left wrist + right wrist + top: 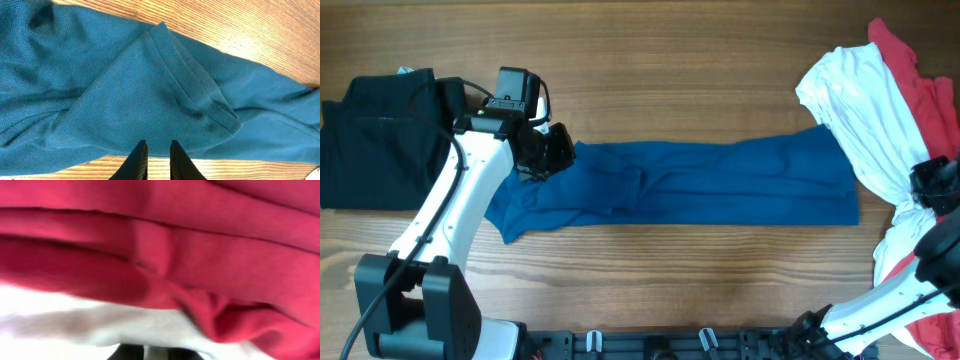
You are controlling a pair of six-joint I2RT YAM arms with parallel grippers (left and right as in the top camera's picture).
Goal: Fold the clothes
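Note:
The robot's right gripper should next fold the end of the royal-blue shirt (700,180) beside the white garment inward over the shirt, so it should grab the shirt by that end.
The royal-blue shirt (700,180) lies as a long band across the middle of the table. My left gripper (548,150) hangs over its left end. In the left wrist view the blue shirt (125,90) fills the frame, and the left gripper (158,142) has its tips at the cloth's near edge. Its jaws stand a narrow gap apart, with the cloth's edge and bare wood showing between them. My right gripper (932,185) is down on the white garment (860,110) and the red garment (930,90) at the far right. In the blurred right wrist view, white cloth (125,325) covers the right gripper's (156,351) fingertips, under red cloth (175,255).
A black garment (370,140) lies folded at the far left, beside the left arm. The white and red pile runs down the right edge of the table to the right arm's base. Bare wooden table (670,70) shows behind and in front of the blue shirt.

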